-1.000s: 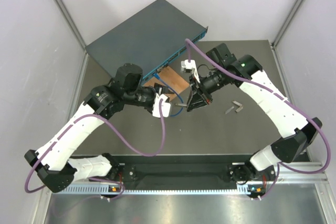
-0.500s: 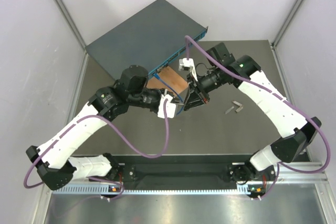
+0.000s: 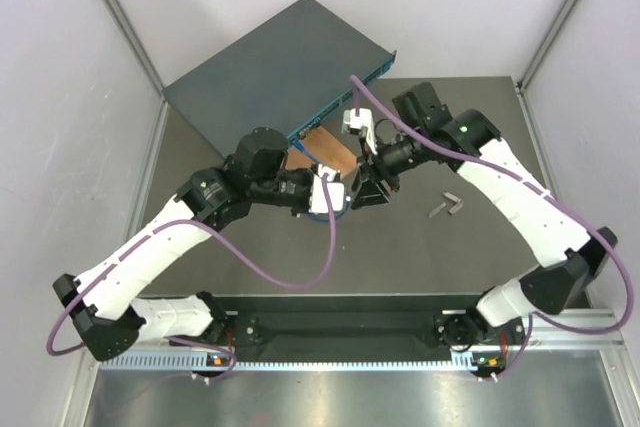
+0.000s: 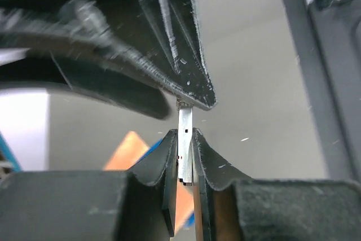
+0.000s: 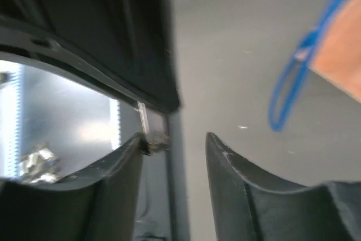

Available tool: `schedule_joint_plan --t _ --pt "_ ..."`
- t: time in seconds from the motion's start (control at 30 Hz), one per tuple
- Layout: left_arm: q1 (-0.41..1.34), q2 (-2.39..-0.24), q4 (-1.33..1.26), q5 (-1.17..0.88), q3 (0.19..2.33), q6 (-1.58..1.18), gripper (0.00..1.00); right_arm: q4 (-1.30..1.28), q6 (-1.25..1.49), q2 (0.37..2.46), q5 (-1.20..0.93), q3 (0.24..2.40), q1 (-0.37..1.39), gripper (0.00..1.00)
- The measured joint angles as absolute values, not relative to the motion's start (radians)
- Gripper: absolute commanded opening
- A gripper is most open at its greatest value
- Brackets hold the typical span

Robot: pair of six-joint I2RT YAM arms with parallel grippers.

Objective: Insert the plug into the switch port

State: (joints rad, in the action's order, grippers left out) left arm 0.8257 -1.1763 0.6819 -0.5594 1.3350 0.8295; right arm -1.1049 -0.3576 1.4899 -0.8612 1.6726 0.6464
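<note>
Next, my right gripper grabs the plug's exposed tip (image 5: 155, 137), which leaves the plug's end in my left gripper free to insert into the port.
The switch (image 3: 270, 67), a flat dark blue-teal box, lies at the back left with its port face toward the table centre. In front of it, over the table, my two grippers meet tip to tip. My left gripper (image 4: 185, 134) is shut on the plug (image 4: 185, 119), a small clear-silver piece standing upright between its pads. My right gripper (image 5: 174, 136) stands open, and the plug's tip (image 5: 144, 118) lies by its left finger (image 5: 132, 150). In the top view the plug is hidden between the left gripper (image 3: 338, 193) and the right gripper (image 3: 364, 191).
A small brown wooden board (image 3: 328, 150) lies just in front of the switch, and a thin blue cable (image 3: 312, 147) loops over it. A small grey metal piece (image 3: 447, 205) rests on the table to the right. Grey walls stand on both sides.
My left gripper moved right to the right gripper and closed on the plug. The right gripper opened and let the plug go.
</note>
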Motion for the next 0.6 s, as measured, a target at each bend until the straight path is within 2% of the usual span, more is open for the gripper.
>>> schedule_joint_plan --t 0.07,0.13,0.37,0.6 --pt "0.826 -1.176 0.672 -0.558 1.335 0.749 0.00 -1.066 -0.371 1.451 -0.791 1.639 0.641 0.70" --pt "0.826 -1.182 0.664 -0.561 1.337 0.641 0.00 -1.002 -0.414 1.358 -0.688 1.562 0.639 0.90" --pt "0.815 -1.262 0.618 -0.622 1.385 0.130 0.00 -0.817 -0.585 1.048 -0.462 1.383 0.636 0.89" --pt "0.675 -1.361 0.489 -0.794 1.377 -0.374 0.00 -0.770 -0.795 0.981 -0.407 1.352 0.661 0.80"
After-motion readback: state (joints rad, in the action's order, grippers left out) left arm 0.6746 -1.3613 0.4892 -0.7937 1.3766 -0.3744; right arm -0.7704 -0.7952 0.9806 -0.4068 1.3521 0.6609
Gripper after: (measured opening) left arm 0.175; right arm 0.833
